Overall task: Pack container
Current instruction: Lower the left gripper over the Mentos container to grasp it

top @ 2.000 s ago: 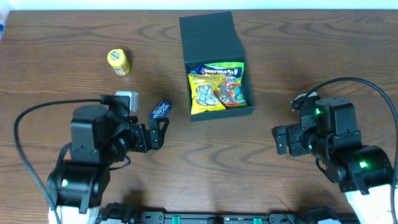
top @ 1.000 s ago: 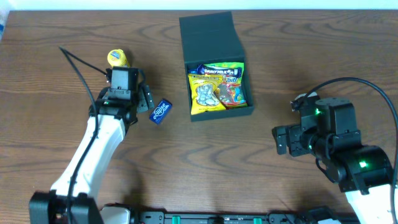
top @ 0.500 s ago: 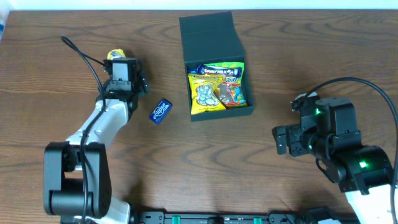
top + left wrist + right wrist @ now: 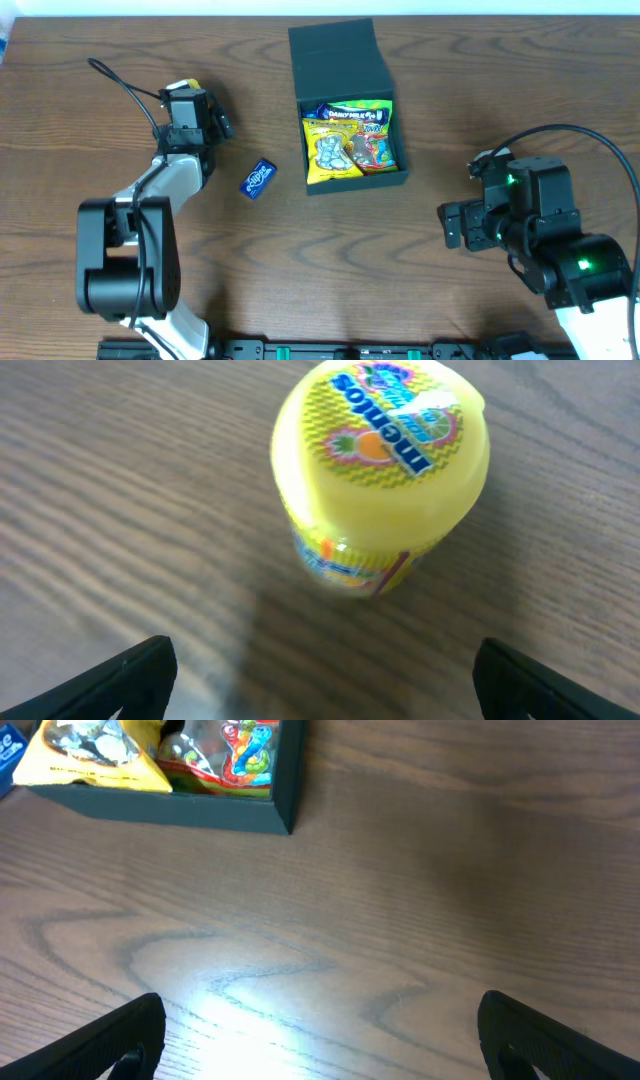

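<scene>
The yellow Mentos tub (image 4: 193, 84) (image 4: 380, 470) is beyond the left gripper's open fingers, so the gripper would miss it if it closed now. The left gripper needs to move about 5 cm outward and about 2 cm to the left first, then close on the tub.
The dark green-black container (image 4: 361, 182) stands at the table's back centre with its flap lid (image 4: 335, 52) open. It holds a yellow packet (image 4: 333, 152), a colourful gummy packet (image 4: 374, 147) and a Dairy Milk bar (image 4: 345, 113). A yellow Mentos tub (image 4: 380, 470) lies on the table. My left gripper (image 4: 325, 690) is open and hovers just short of the tub, which is mostly hidden under it in the overhead view (image 4: 186, 88). A small blue packet (image 4: 259, 178) lies left of the container. My right gripper (image 4: 320, 1040) is open and empty, right of the container's corner (image 4: 200, 812).
The table is brown wood. My right arm (image 4: 530, 235) sits at the front right. The left arm's cable arcs over the far left side. The table's back edge runs just behind the container's lid.
My left arm has stretched from the front left out to the far left and now covers the Mentos tub. The right arm, blue packet and container have not moved.
</scene>
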You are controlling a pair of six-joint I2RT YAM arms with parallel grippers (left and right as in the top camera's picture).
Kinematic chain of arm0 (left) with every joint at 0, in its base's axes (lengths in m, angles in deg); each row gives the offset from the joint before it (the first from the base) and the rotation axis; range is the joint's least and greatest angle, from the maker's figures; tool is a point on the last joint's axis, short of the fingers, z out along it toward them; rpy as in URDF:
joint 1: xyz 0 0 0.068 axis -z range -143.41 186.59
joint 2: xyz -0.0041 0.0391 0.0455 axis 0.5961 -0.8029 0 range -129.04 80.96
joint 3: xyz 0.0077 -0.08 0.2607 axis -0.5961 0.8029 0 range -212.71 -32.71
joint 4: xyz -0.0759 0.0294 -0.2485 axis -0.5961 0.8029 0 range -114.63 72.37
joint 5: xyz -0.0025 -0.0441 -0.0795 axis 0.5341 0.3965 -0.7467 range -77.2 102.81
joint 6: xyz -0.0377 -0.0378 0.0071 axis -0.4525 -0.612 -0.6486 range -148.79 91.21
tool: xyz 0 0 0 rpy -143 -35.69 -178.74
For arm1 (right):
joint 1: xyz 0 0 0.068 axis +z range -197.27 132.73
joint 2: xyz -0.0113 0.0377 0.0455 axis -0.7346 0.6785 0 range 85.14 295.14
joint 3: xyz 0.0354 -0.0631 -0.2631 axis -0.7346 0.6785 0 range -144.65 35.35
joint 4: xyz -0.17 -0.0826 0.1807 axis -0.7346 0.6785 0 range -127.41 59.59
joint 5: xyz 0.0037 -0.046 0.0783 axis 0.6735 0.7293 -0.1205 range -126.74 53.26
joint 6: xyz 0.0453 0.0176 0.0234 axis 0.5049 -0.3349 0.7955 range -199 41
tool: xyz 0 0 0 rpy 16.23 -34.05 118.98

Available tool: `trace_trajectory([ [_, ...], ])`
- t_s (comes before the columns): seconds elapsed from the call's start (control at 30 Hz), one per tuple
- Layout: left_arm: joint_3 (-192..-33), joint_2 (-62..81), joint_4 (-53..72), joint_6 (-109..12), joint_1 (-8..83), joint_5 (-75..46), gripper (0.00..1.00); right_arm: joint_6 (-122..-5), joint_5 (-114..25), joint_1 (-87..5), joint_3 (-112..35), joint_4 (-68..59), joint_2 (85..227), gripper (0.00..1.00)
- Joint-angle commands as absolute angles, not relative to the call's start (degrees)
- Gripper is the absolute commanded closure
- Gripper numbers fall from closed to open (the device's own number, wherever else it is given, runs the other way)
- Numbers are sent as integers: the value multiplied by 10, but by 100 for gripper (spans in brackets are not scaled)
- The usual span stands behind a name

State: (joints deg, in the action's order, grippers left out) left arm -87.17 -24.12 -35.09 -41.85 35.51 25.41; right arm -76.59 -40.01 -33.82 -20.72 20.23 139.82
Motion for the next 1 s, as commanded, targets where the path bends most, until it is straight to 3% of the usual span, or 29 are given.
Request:
trace_trajectory([
  [0.0,-878,-264,-375,-405,354,249,5,-758,-404,-342,-208,202,1394,1],
  [0.8,-889,-332,-564,-373,342,254,4,-758,-404,-342,-208,202,1394,1],
  [0.87,-889,-332,-567,-373,338,254,1,-758,-404,-342,-208,202,1394,1],
  [0.97,-890,-332,-566,-373,334,254,14,-758,-404,-342,-208,202,1394,1],
])
